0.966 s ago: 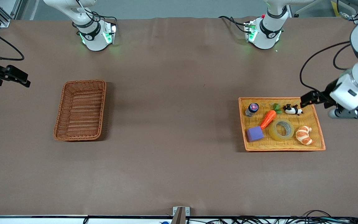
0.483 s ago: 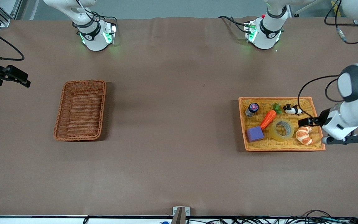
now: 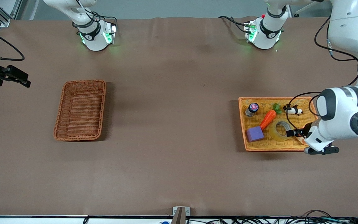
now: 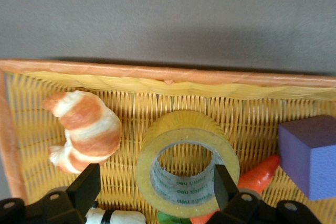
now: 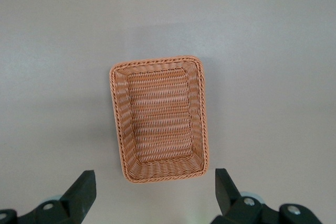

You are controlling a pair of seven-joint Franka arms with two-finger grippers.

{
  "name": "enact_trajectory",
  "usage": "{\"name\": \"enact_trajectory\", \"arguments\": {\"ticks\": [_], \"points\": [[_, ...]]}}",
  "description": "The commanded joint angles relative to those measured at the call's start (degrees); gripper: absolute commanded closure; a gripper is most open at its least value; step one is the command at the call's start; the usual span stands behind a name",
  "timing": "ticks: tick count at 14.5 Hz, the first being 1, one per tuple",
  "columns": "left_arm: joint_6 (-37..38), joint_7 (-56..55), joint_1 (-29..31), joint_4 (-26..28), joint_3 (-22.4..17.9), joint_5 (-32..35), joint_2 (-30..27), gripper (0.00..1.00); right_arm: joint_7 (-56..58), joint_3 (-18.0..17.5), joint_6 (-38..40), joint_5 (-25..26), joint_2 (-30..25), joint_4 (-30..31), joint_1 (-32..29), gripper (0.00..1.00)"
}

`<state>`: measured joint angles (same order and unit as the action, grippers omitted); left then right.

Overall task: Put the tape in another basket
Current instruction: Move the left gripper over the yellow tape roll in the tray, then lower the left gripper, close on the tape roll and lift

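Next, my left gripper grabs the tape by its ring's side (image 3: 274, 133) to move it to the reddish-brown basket (image 3: 80, 110).
The tape (image 3: 274, 132), a yellowish roll with a grey inner core, lies flat in the flat orange-yellow tray (image 3: 291, 100), between a carrot and a croissant. My left gripper (image 3: 292, 133) is open and hangs low over the tray, above the croissant and beside the tape. In the left wrist view the tape (image 4: 181, 127) lies close to one of the gripper's (image 4: 155, 187) two fingers, and nothing is held. The reddish-brown basket (image 3: 80, 110) stands empty toward the right arm's end. My right gripper (image 5: 155, 192) is open, waiting high above the basket (image 5: 160, 119).
The tray also holds a croissant (image 4: 86, 129), a purple cube (image 3: 254, 134), a carrot (image 3: 268, 119), a panda figure (image 3: 292, 109) and a small jar (image 3: 252, 109). The right hand (image 3: 11, 76) shows at the table's edge.
My left arm has swung down, and its gripper has moved from beside the tray's corner near the panda to low over the croissant, next to the tape. The right arm has not moved.
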<state>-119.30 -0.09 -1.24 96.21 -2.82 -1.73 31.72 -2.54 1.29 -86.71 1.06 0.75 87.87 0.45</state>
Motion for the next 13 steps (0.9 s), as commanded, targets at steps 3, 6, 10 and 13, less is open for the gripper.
{"name": "enact_trajectory", "arguments": {"ticks": [3, 6, 10, 13], "points": [[-2.94, -0.35, -0.07, 2.31, -0.43, -0.02, 2.99, 0.11, 0.61, -0.32, 0.40, -0.09, 0.31, -0.42, -0.37, 0.00], [-3.22, -0.18, -0.07, 4.50, -0.51, -0.02, 2.99, 0.17, 0.61, -0.32, 0.40, -0.09, 0.22, -0.42, -0.37, 0.00], [-3.74, -0.18, 0.10, 4.34, -0.60, 0.76, 3.08, 0.82, 0.61, -0.32, 0.57, -0.09, 0.22, -0.50, -0.37, 0.00], [-5.68, -0.35, 0.01, 4.34, -0.52, 5.15, 3.08, 0.98, 0.61, -0.32, 0.57, -0.09, 0.31, -0.50, -0.37, 0.00]]}}
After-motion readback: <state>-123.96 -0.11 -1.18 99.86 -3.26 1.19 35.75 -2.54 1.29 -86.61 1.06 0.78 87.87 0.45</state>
